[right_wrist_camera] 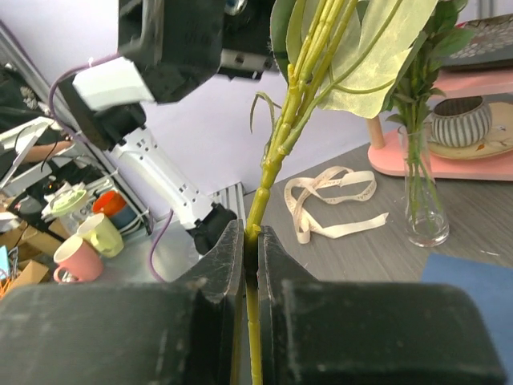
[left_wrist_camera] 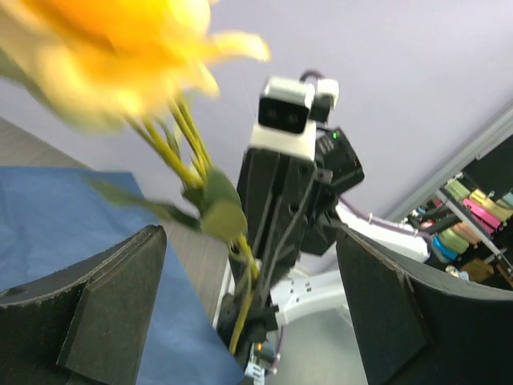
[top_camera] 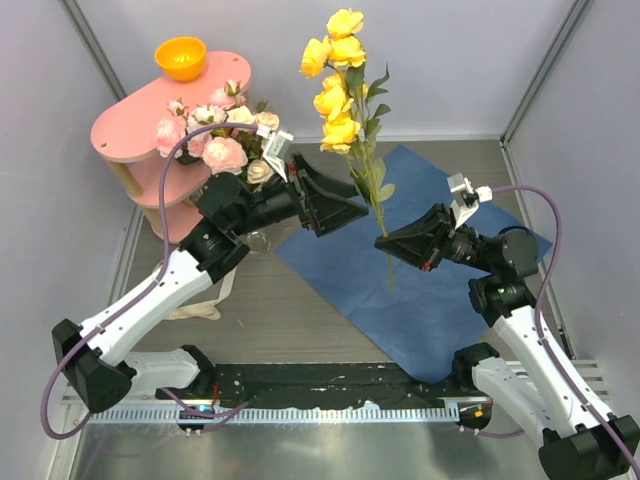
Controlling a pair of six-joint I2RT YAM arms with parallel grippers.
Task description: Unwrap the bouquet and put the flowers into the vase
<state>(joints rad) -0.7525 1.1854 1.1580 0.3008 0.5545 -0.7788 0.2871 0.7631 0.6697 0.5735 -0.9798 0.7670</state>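
Note:
Next, my left gripper grabs the yellow flowers point(top_camera: 335, 80) on the stems close beneath the blooms, so the stem ends stay free to enter the vase.
My right gripper point(top_camera: 380, 240) point(right_wrist_camera: 250, 237) is shut on the thin green stem point(right_wrist_camera: 276, 152) of the yellow flowers point(top_camera: 335, 80), holding them upright above the table. The left gripper point(top_camera: 350, 198) point(left_wrist_camera: 256, 313) stands open just left of those stems, and its fingers point(left_wrist_camera: 112, 305) touch nothing. The blue paper point(top_camera: 430, 290) lies spread flat on the table. Pink and cream flowers point(top_camera: 215, 135) stand in the clear glass vase point(right_wrist_camera: 423, 200), which the left arm mostly hides in the top view. The cream ribbon point(right_wrist_camera: 333, 200) point(top_camera: 200, 305) lies loose on the table.
A pink two-level shelf point(top_camera: 170, 100) stands at the back left with an orange bowl point(top_camera: 181, 57) on top. A striped grey bowl point(right_wrist_camera: 461, 120) sits on its lower level. Grey walls close in both sides.

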